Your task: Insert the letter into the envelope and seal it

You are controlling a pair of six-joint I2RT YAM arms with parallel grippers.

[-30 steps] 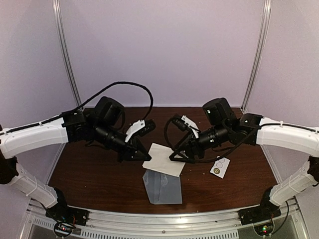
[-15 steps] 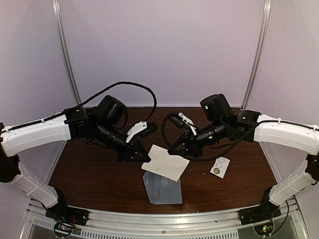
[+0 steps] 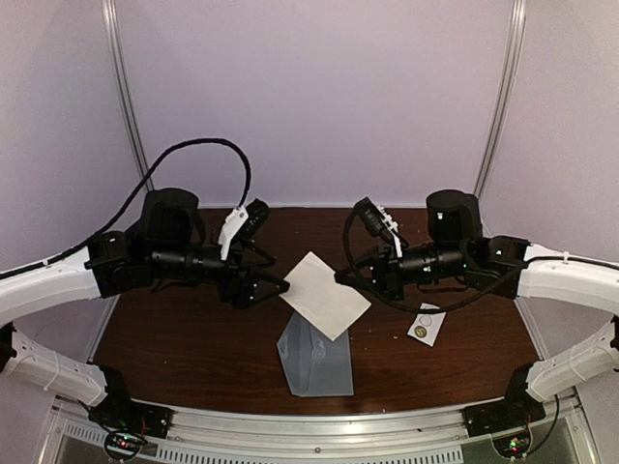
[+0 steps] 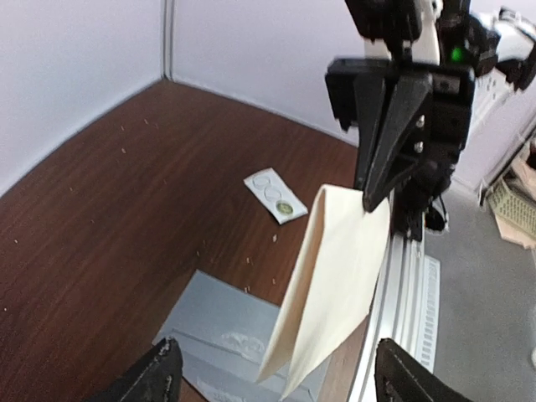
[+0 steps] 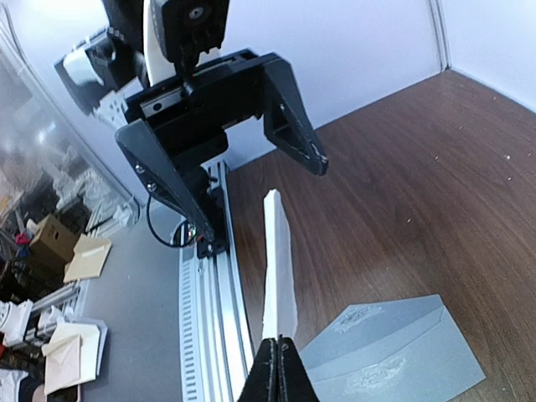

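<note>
The left gripper grabs the letter's edge opposite the right gripper next, so the right gripper can then let go of the letter's other edge and leave it free to enter the envelope [image 3: 314, 360] [image 4: 218, 327].
The letter [image 3: 324, 295], a folded cream sheet, hangs in the air above the table with my right gripper [image 3: 340, 277] shut on its right corner. In the right wrist view the letter [image 5: 276, 260] stands edge-on out of the closed jaws of the right gripper [image 5: 277, 345]. My left gripper [image 3: 272, 290] is open just left of the sheet, its fingers apart from it. In the left wrist view the letter [image 4: 335, 285] hangs between the spread fingertips [image 4: 159, 377]. The grey-blue envelope [image 3: 314, 360] lies flat on the table below; it also shows as envelope [image 4: 218, 327] and envelope [image 5: 394, 352].
A small white sticker strip [image 3: 426, 324] with circles lies on the brown table [image 3: 174, 338] to the right of the envelope. A metal rail [image 3: 319, 425] runs along the near edge. Pale walls close off the back and sides.
The letter has passed from left to right: the right gripper shut on it, then the left gripper opened and drew back to the left. The sheet now hangs higher.
</note>
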